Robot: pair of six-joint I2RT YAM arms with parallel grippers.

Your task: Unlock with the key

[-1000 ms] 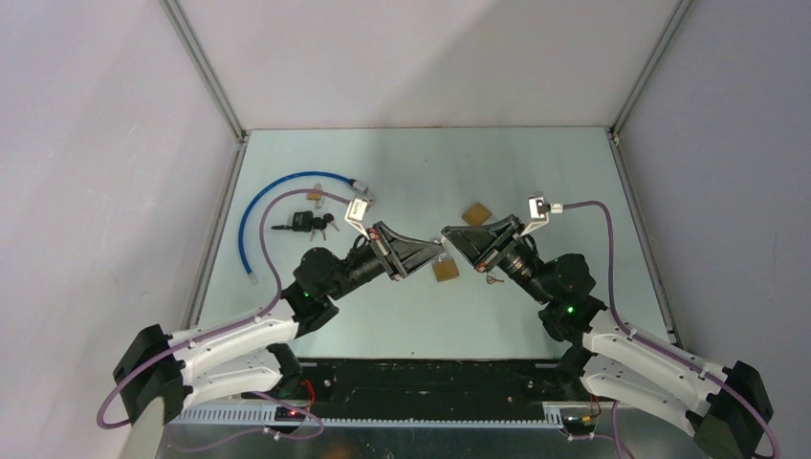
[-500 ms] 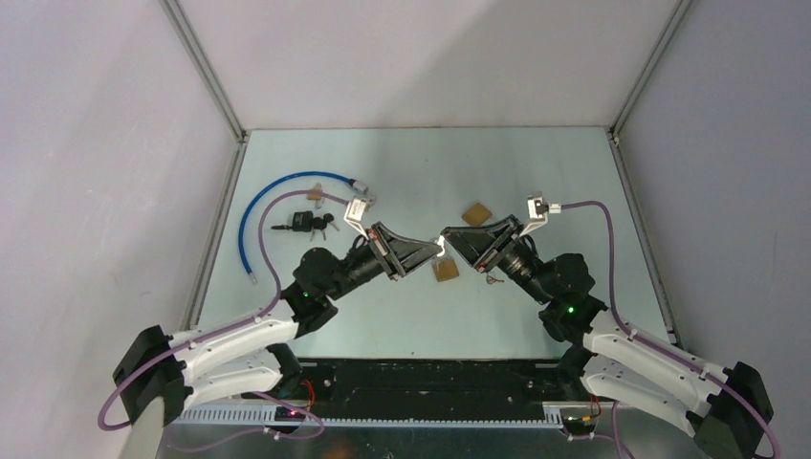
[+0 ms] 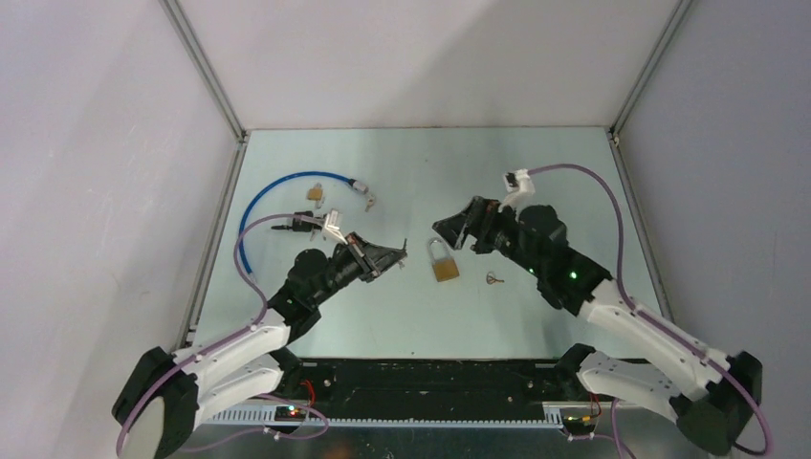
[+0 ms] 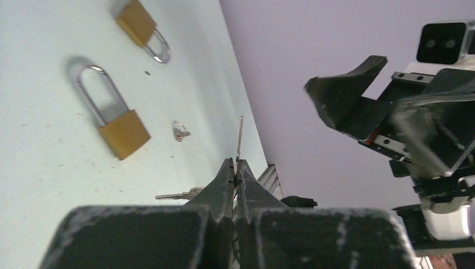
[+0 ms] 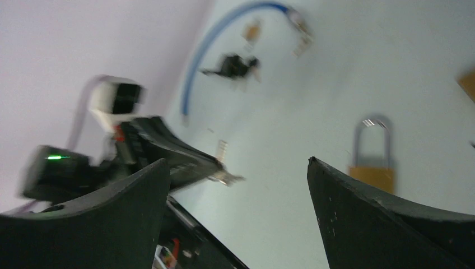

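I will next grab the padlock by the sides of its brass body with my right gripper, so the shackle and the padlock's opposite end stay free to unlock with the key.
A brass padlock [image 3: 443, 264] with a steel shackle lies flat on the table between the two arms, touched by neither gripper; it also shows as the padlock [image 4: 117, 124] and the padlock [image 5: 372, 165]. My left gripper [image 3: 394, 256] hovers just left of it, shut on a thin key [image 4: 240, 134] whose blade sticks out past the gripper's [image 4: 235, 162] tips. A second key [image 4: 178, 195] dangles beside that grip. The right gripper [image 3: 453, 229] is above and behind the padlock, held open and empty, with nothing between the tips of the gripper [image 5: 238, 161].
A small loose key [image 3: 494, 279] lies right of the padlock. A second brass padlock [image 4: 143, 27] sits farther back. At the back left are a blue cable lock [image 3: 277, 188], a black key bunch [image 3: 298, 222] and a small brass lock [image 3: 315, 193].
The right gripper opened and drew back, away from the left one. The left gripper pulled back left with the key. The padlock, covered by the grippers before, now lies exposed.
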